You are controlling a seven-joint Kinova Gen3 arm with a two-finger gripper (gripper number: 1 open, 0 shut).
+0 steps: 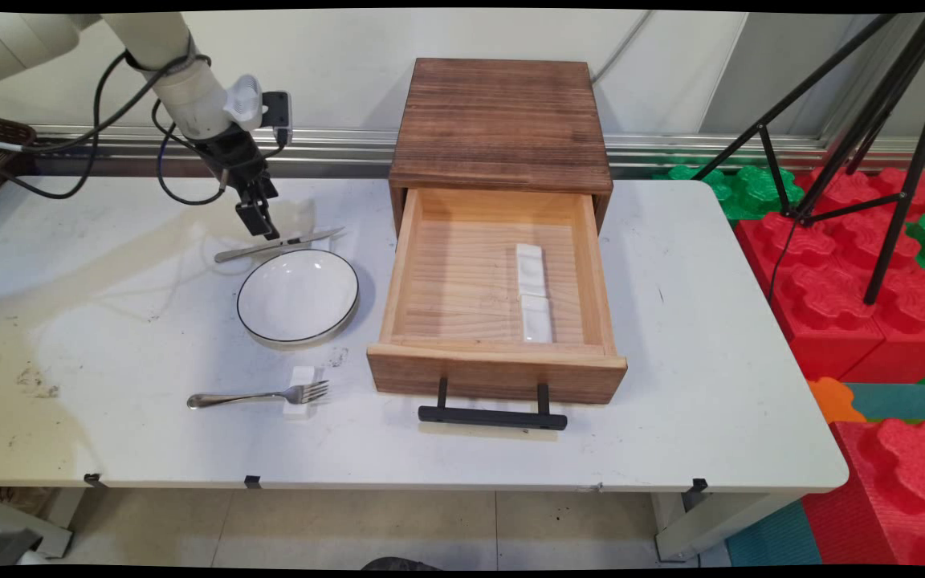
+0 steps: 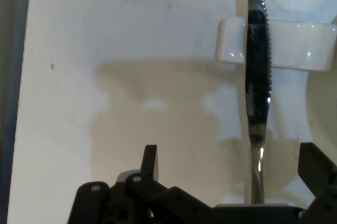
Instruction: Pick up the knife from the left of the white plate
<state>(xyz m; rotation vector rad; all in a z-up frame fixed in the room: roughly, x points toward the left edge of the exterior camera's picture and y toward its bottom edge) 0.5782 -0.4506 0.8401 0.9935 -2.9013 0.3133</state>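
I need to move the knife onto a white rest in the open drawer, so my gripper should next grab it by its metal handle near the blade (image 1: 270,246).
My gripper (image 1: 263,228) hangs low over the handle end of a table knife (image 1: 278,245) that lies just behind a white plate with a dark rim (image 1: 298,295). In the hand view the gripper (image 2: 231,168) is open, with one finger (image 2: 150,162) left of the knife (image 2: 258,92) and the other at the right edge. The knife's handle runs between them, closer to the right finger and untouched. Its serrated blade rests across a small white rest (image 2: 295,45).
A wooden box (image 1: 501,120) stands right of the plate, its drawer (image 1: 401,265) pulled open with two white rests (image 1: 532,293) inside and a black handle (image 1: 492,416) jutting forward. A fork (image 1: 258,396) lies on another white rest (image 1: 302,392). Tripod legs (image 1: 896,104) and foam blocks (image 1: 872,305) stand beyond the table's right edge.
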